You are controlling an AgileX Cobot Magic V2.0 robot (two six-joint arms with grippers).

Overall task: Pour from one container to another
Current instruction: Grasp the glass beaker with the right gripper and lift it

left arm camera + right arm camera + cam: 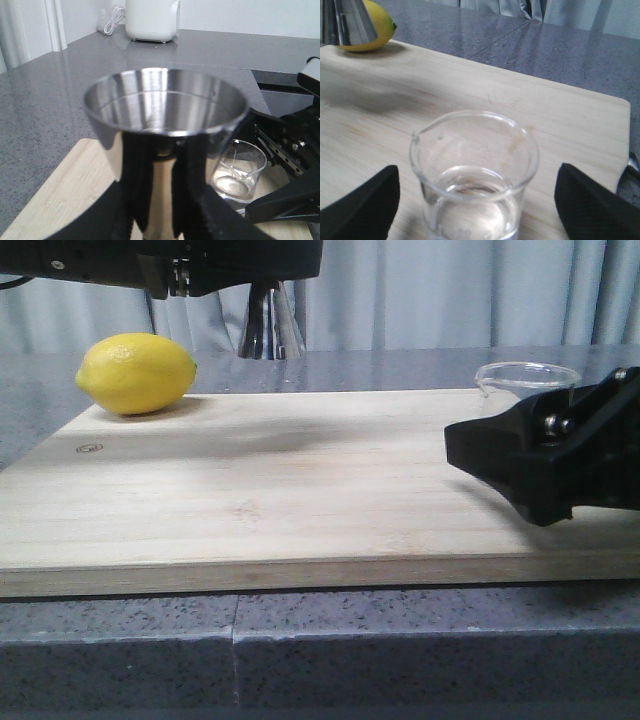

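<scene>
The fingers of my right gripper reach down around the glass beaker (510, 390) below its rim (527, 373), so it is time for that gripper to close on the beaker.
The clear glass beaker (475, 175) stands on the wooden board (260, 480) near its right end, with a little clear liquid in its bottom. My right gripper (477, 202) is open, one black finger (362, 205) on each side of the beaker and apart from the glass. In the front view only the beaker's rim (527, 373) shows behind that gripper (500, 455). My left gripper (167, 190) is shut on the shiny steel jigger (165, 105) and holds it upright in the air over the board's back left part (268, 325). The beaker (239, 170) sits beyond it.
A yellow lemon (136, 372) lies on the board's back left corner, close to the raised jigger (350, 22). The board rests on a grey speckled counter (330, 650). A white appliance (151, 20) stands far off on the counter.
</scene>
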